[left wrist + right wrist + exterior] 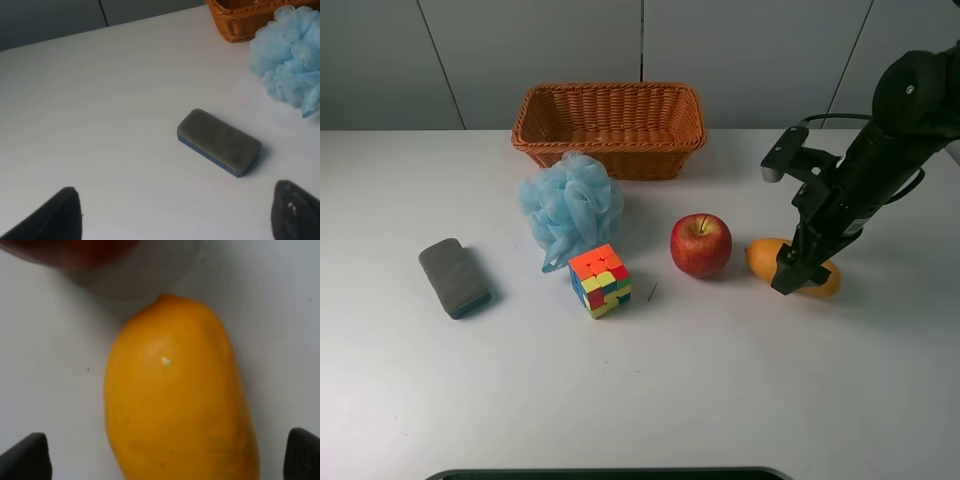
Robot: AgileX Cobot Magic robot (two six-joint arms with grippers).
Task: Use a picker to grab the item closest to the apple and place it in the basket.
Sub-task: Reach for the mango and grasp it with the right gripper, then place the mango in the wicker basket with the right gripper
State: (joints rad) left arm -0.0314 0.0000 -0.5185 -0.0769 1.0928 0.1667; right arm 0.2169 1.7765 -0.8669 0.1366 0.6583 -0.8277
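My right gripper will next grab the orange-yellow fruit by its plump middle (182,440) to put it into the wicker basket.
A red apple (701,244) sits on the white table, right of the middle. An orange-yellow mango-like fruit (763,256) lies just to its right, the nearest thing to it. My right gripper (794,277) is down over the fruit with its fingers on either side, open. In the right wrist view the fruit (180,400) fills the frame between the two dark fingertips (25,460), with the apple's edge (70,252) beyond. The wicker basket (610,118) stands at the back. My left gripper (175,220) is open and empty over the table's left side.
A blue mesh bath sponge (570,205) lies in front of the basket. A colourful puzzle cube (600,280) sits left of the apple. A grey eraser block (455,277) lies at the left, also in the left wrist view (219,142).
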